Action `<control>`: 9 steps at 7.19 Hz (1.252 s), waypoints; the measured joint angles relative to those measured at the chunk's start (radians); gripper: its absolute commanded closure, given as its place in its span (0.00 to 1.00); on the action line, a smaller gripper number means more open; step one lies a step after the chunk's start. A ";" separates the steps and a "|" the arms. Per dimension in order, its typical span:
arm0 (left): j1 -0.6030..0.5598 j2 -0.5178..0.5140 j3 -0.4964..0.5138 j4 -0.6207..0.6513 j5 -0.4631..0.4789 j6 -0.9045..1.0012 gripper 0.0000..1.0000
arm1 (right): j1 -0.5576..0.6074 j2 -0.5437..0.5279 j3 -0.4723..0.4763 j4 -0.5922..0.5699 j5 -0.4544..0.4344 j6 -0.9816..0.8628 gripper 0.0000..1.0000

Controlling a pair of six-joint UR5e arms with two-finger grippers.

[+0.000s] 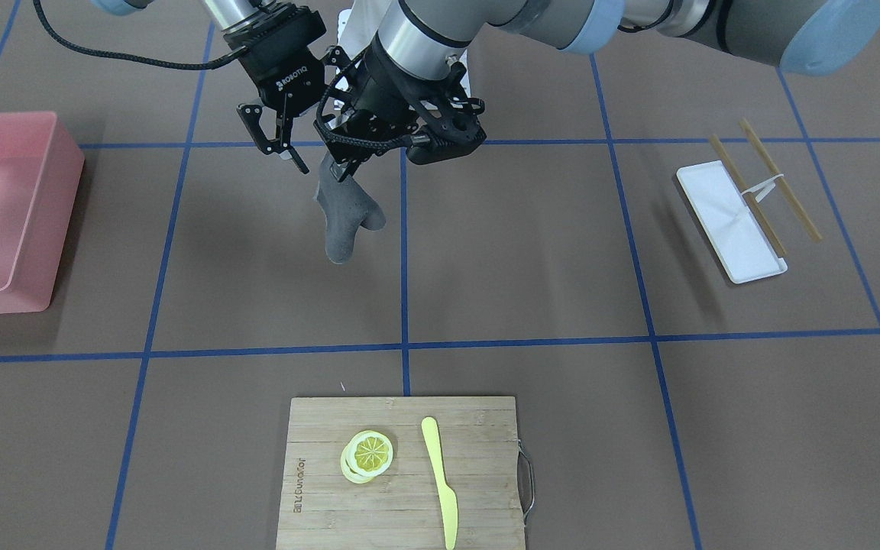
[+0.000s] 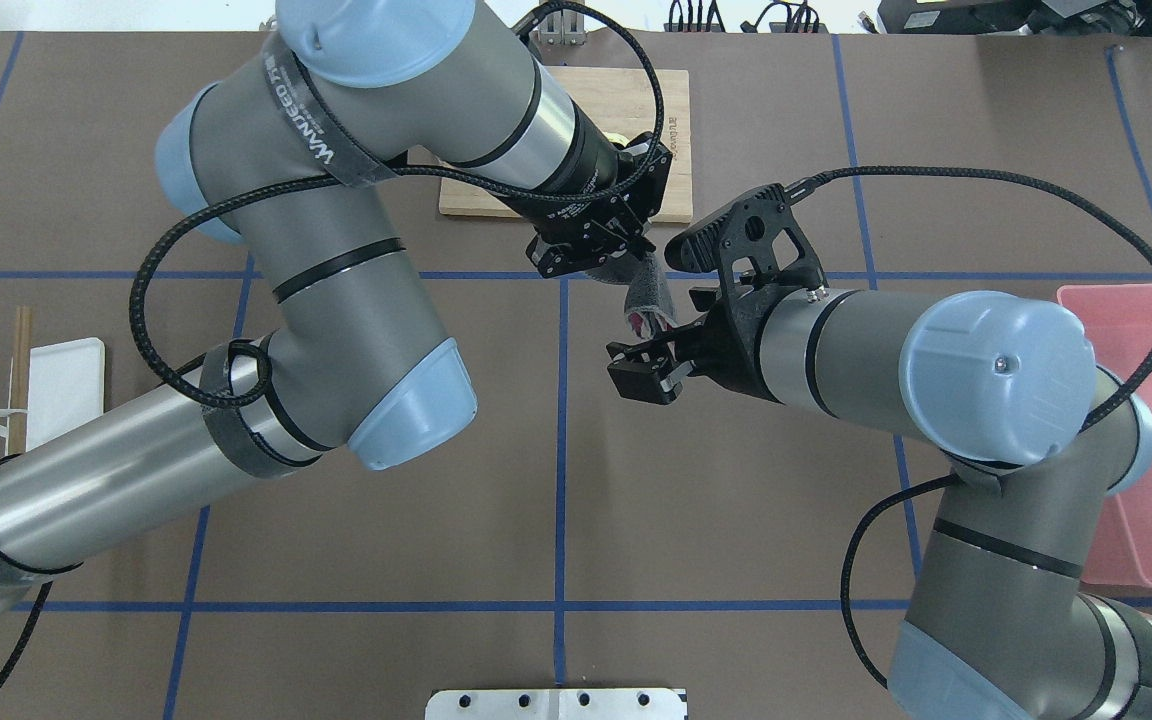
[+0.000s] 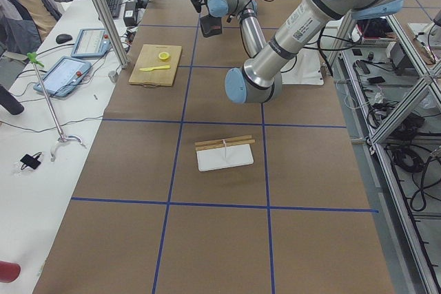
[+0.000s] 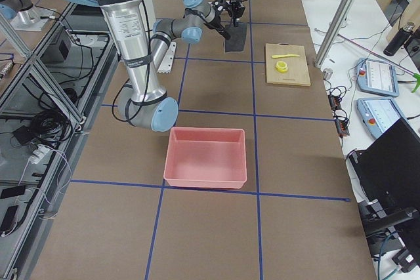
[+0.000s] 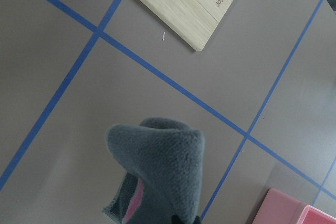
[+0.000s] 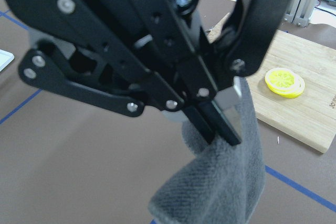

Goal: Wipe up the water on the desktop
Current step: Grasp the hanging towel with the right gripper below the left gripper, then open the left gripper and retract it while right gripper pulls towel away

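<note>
The robot's right gripper needs to grab the grey cloth (image 1: 328, 173) (image 6: 223, 149) next below the left gripper, so that the left gripper can let go of it.
A grey cloth (image 1: 344, 218) hangs from my left gripper (image 1: 337, 162), which is shut on its top end, above the brown desktop (image 1: 524, 252) with blue tape lines. The cloth's lower end hangs free, well above the surface. In the overhead view the left gripper (image 2: 624, 266) holds the cloth (image 2: 648, 298) near the middle tape line. My right gripper (image 1: 283, 156) is open and empty, close beside the cloth; it also shows in the overhead view (image 2: 642, 368). The right wrist view shows the left gripper's fingers (image 6: 215, 121) pinching the cloth (image 6: 231, 182). I see no water.
A bamboo cutting board (image 1: 402, 428) with a lemon slice (image 1: 367, 454) and a yellow knife (image 1: 440, 481) lies at the operators' edge. A pink bin (image 1: 4, 214) stands on my right side. A white rack (image 1: 730, 221) with two wooden bars (image 1: 780, 179) lies on my left side.
</note>
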 measured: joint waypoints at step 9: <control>0.003 0.018 -0.046 0.001 -0.008 -0.069 0.02 | -0.011 -0.012 -0.012 0.044 -0.051 0.159 1.00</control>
